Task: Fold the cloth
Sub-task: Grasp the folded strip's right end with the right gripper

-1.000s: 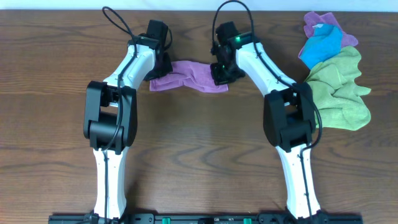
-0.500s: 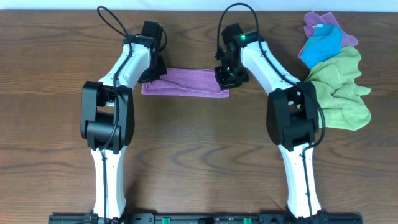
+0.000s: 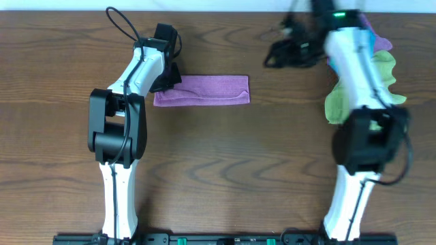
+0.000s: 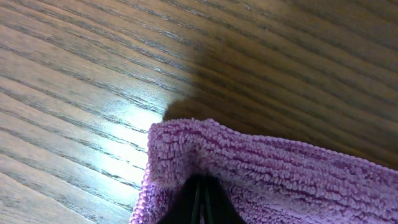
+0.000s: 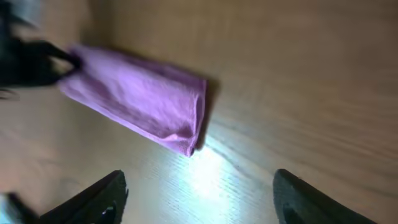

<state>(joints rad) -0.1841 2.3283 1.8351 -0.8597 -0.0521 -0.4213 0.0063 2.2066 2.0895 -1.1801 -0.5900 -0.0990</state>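
I will use my right gripper to fold the cloth over itself, and it will grab the cloth by its loose end (image 3: 245,90) (image 5: 193,118), opposite my left gripper's end of the cloth.
The cloth (image 3: 201,90) lies on the wooden table as a long, narrow, folded lavender strip. My left gripper (image 3: 165,79) is at its left end, shut on the edge. In the left wrist view the closed fingertips (image 4: 202,200) pinch the purple pile of the cloth (image 4: 273,171). My right gripper (image 3: 275,53) hangs blurred above the table to the right of the cloth, apart from it. Its fingers (image 5: 96,198) stand wide open with nothing between them. The cloth's free right end (image 5: 146,99) lies flat ahead of the right gripper (image 5: 199,200).
A lime-green cloth (image 3: 332,105) lies bunched at the right side, partly under the right arm (image 3: 357,64). The table's back edge (image 3: 204,9) runs well behind the cloth, with bare wood between them. Bare wood spreads in front of the strip.
The cloth went from bunched to a stretched flat strip. The right gripper opened, let go of the right end and swung up and away to the right. The left gripper kept its hold.
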